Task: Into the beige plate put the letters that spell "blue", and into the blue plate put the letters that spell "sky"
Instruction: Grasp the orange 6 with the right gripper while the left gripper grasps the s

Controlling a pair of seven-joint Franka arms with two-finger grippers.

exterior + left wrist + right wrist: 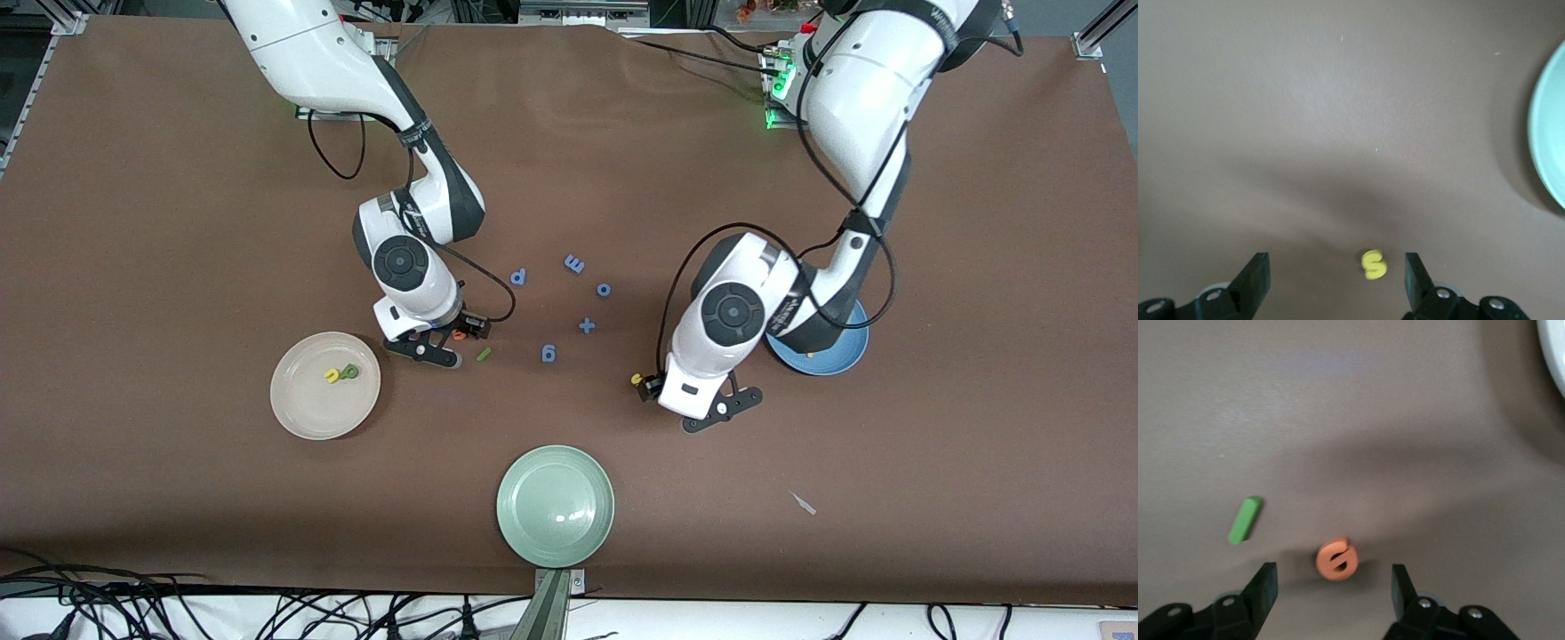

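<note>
My right gripper grabs the orange e by its round body (1337, 559) next, to help spell "blue" in the beige plate.
The beige plate (302, 413) holds the yellow u (332, 376) and the green b (349, 372). Beside it, my right gripper (462, 329) (1333, 587) is open, low over the table, with the orange e (458, 335) (1336, 561) just off its fingertips, untouched. The green l (484, 355) (1245, 519) lies close by. My left gripper (642, 384) (1337, 270) is open with the yellow s (637, 380) (1373, 264) lying between its fingers, nearer one of them. The left arm covers much of the blue plate (840, 356). A yellow speck (809, 354) shows on it; k and y are not identifiable.
Several all-blue letters, among them one (586, 326), lie scattered mid-table between the two grippers. A pale green plate (556, 505) (1551, 133) sits near the front edge. A small pale scrap (803, 503) lies toward the left arm's end. The beige plate's rim (1555, 347) shows in the right wrist view.
</note>
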